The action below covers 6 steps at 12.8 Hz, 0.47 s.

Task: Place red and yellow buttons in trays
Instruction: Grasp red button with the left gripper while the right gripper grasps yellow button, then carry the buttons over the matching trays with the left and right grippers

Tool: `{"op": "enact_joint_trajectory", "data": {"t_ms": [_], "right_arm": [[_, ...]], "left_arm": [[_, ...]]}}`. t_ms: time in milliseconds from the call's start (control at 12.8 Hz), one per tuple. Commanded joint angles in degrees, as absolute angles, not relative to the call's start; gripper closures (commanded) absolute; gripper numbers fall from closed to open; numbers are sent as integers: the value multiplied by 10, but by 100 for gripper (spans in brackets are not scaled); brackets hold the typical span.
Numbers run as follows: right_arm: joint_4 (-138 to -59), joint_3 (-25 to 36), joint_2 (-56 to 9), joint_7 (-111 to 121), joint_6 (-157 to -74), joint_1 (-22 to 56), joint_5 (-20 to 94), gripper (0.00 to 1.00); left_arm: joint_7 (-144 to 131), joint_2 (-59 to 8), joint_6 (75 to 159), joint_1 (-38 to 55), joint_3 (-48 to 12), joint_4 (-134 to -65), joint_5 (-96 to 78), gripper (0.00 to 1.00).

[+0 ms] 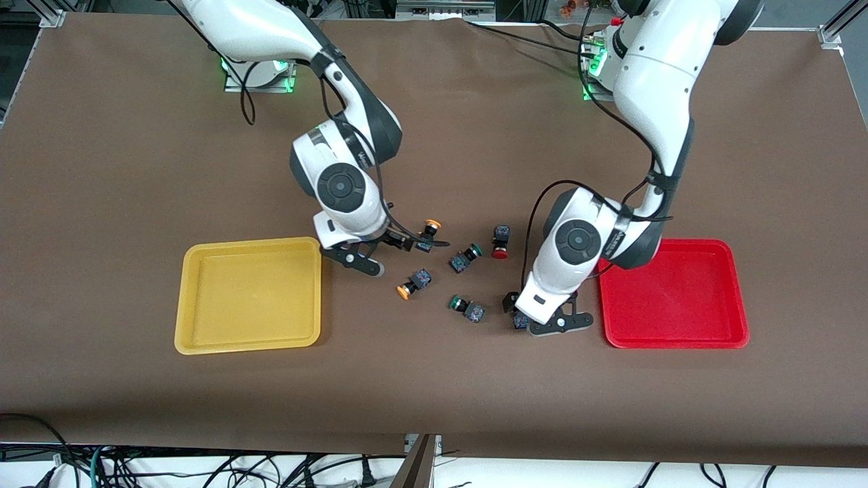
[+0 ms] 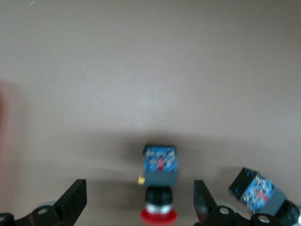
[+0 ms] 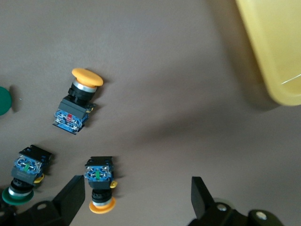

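Note:
I need to lower my left gripper about 4 cm toward the red button before closing on it, because the button's blue body is beyond my fingers in the left wrist view.
My left gripper (image 1: 517, 312) is open, low over the table beside the red tray (image 1: 736, 298). In the left wrist view a red-capped button (image 2: 160, 183) lies between its open fingers (image 2: 75, 200); in the front view this button (image 1: 521, 320) is mostly hidden. A second red button (image 1: 500, 242) lies farther from the camera. My right gripper (image 1: 415, 241) is open beside the yellow tray (image 1: 196, 298), (image 3: 277, 47). A yellow-capped button (image 1: 429, 230), (image 3: 99, 183) lies between its fingers (image 3: 73, 195), close to one. The other yellow button (image 1: 413, 282), (image 3: 77, 101) lies nearer the camera.
Two green-capped buttons (image 1: 466, 257), (image 1: 466, 306) lie among the others between the trays; both show in the right wrist view (image 3: 26, 176). Another switch body (image 2: 261, 193) lies close beside the left gripper's finger. Both trays hold nothing.

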<state>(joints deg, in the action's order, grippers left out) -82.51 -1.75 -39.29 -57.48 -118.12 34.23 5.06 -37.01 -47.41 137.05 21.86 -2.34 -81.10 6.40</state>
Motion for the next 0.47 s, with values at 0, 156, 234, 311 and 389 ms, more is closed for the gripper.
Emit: {"op": "enact_joint_trajectory", "data": {"t_ms": [0,156,234,311,389], "right_arm": [[-818,-13,-424,-613,-1222,366,79,0],[-818,-13,-447,-618,-1259,375,83,0],[-818,-13,-456,-621,-1273,376,85,0],[-818,-13,-463,-627,-1288,382,90,0],[-818,-13,-470,-628,-1301,388,90,0]], "left_arm": [[-375,-509,1422,230,-16,-786,89,0],[-369,-522,1443,238,-15,-786,90,0],[-368,-529,1461,238,-15,-786,95,0],[-368,-530,1471,238,-15,-789,107,0],[-368,-529,1471,236,-16,-792,119,0]]}}
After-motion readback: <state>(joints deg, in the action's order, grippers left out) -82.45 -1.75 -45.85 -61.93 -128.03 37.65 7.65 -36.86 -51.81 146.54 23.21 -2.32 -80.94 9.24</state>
